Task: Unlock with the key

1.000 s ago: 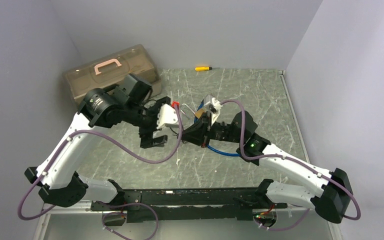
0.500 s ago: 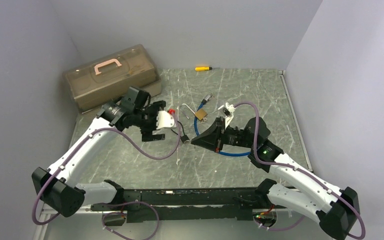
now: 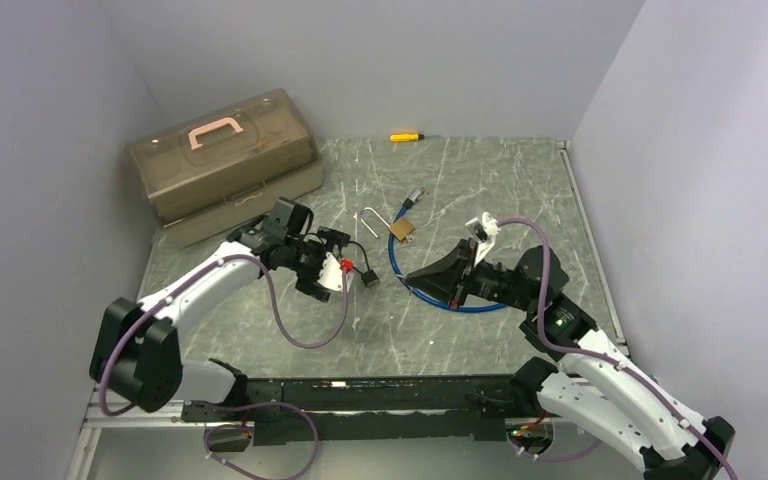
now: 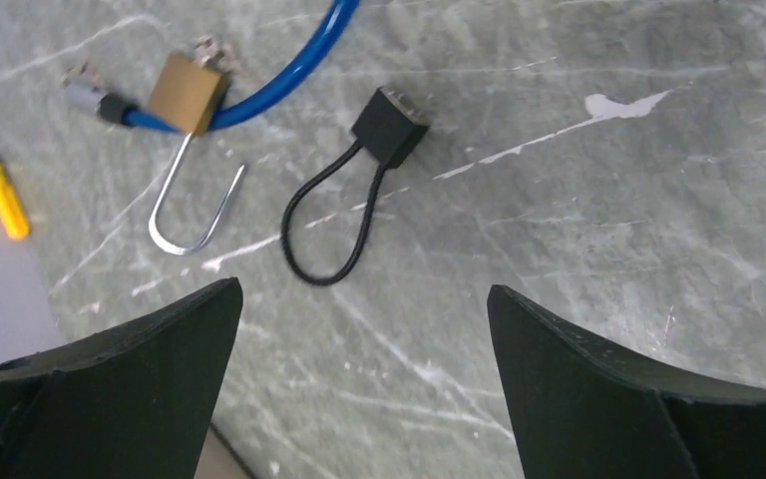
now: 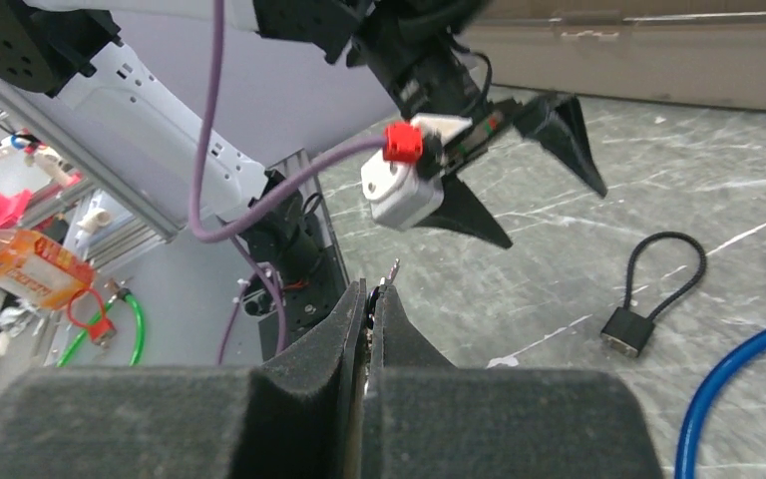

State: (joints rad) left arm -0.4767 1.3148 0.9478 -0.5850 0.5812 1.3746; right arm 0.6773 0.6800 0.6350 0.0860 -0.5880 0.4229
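Note:
My left gripper grabs the small black cable lock (image 3: 368, 278) by the sides of its body next. This leaves the lock's keyhole side free to unlock.
The brass padlock (image 3: 402, 230) (image 4: 190, 92) lies on the table with its steel shackle (image 4: 185, 215) swung free at one end, and a blue cable (image 3: 440, 295) (image 4: 289, 70) runs past it. My right gripper (image 3: 412, 274) (image 5: 371, 294) is shut on the key (image 5: 393, 271), of which only the metal tip shows between the pads. It hovers to the near right of the padlock. My left gripper (image 3: 332, 276) (image 4: 364, 299) is open and empty, low over the table beside a small black cable lock (image 3: 368, 278) (image 4: 389, 125) (image 5: 628, 329).
A brown toolbox (image 3: 225, 160) with a pink handle stands at the back left. A yellow screwdriver (image 3: 405, 136) (image 4: 5, 200) lies by the back wall. The blue cable's metal end (image 3: 416, 196) rests behind the padlock. Walls close in the table's left, back and right sides.
Both arms have moved. The left gripper has dropped low beside the black lock, and the right one has moved off right with the key. The brass padlock now lies alone.

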